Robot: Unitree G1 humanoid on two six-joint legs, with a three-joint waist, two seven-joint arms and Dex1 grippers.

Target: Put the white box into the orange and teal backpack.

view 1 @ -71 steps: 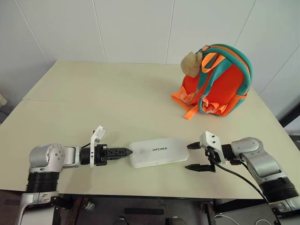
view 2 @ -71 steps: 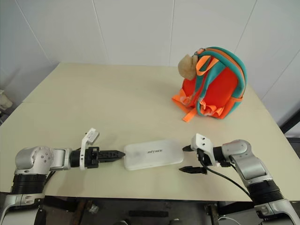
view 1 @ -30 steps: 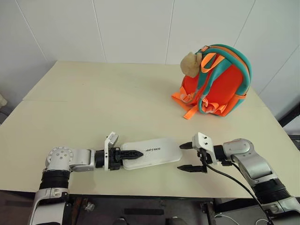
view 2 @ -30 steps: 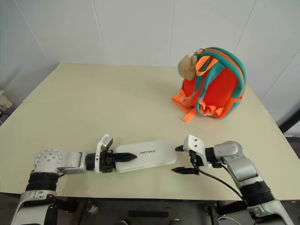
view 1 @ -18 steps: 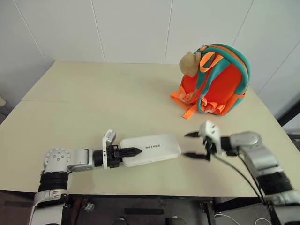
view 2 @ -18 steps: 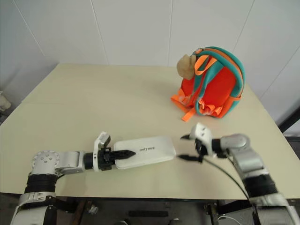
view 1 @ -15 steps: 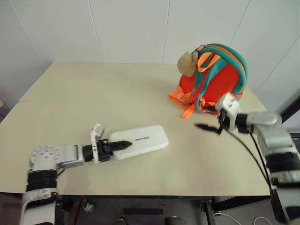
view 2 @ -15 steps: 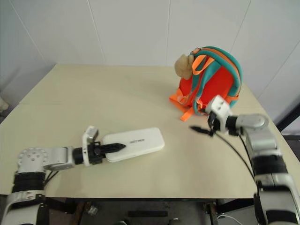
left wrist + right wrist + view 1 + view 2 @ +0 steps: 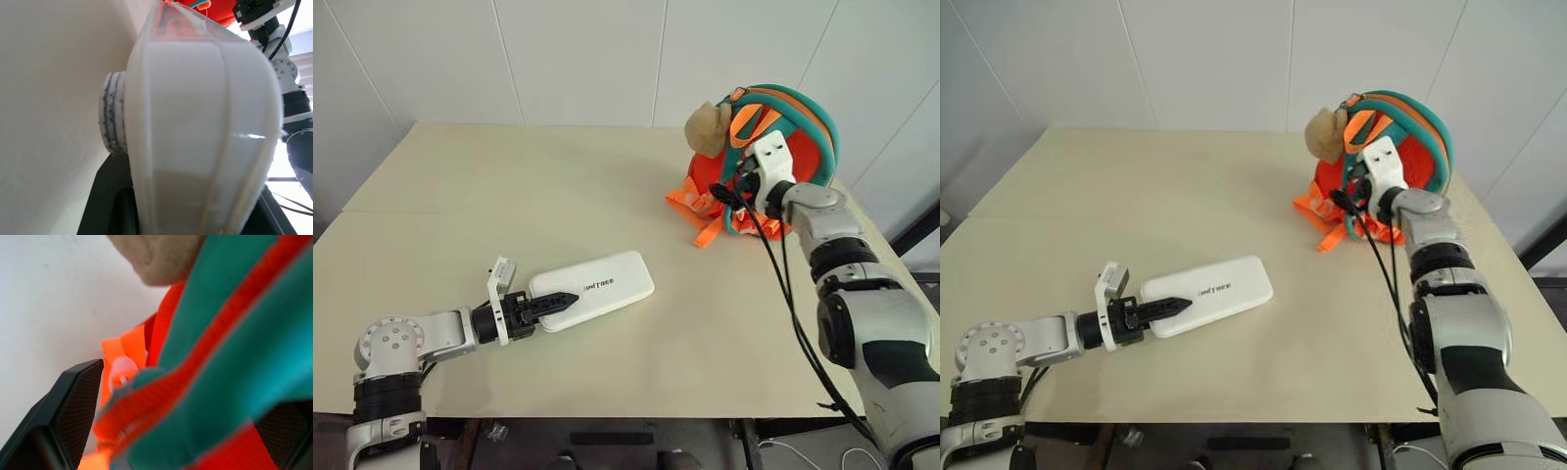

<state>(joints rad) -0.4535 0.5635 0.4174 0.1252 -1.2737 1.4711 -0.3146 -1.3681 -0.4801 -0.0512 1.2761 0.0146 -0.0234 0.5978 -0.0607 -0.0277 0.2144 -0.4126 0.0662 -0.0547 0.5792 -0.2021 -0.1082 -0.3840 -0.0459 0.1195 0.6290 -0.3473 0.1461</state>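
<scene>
The backpack needs to be made ready for the white box, so the robot's right gripper should next grab the backpack by its teal padded strap (image 9: 205, 382).
The white box (image 9: 599, 285) is held slantwise above the table's front left, dark lettering up. My left gripper (image 9: 546, 304) is shut on its near left end; in the left wrist view the box (image 9: 195, 122) sits between the black fingers (image 9: 111, 196). At the back right the orange and teal backpack (image 9: 781, 137) stands upright, a tan plush toy (image 9: 707, 127) at its upper left. My right gripper (image 9: 726, 199) is open at the backpack's front straps. In the right wrist view a teal and orange strap (image 9: 234, 333) runs between the spread fingers (image 9: 73, 401).
The cream table (image 9: 509, 196) stretches wide between the box and the backpack. White walls close off the far side. Loose orange webbing ends (image 9: 690, 201) trail onto the table at the backpack's foot. The right arm's black cable (image 9: 783, 284) hangs over the table's right side.
My right arm has risen from the front edge and reached forward to the backpack's straps, still open. The left gripper has kept its hold on the box and drawn it slightly left.
</scene>
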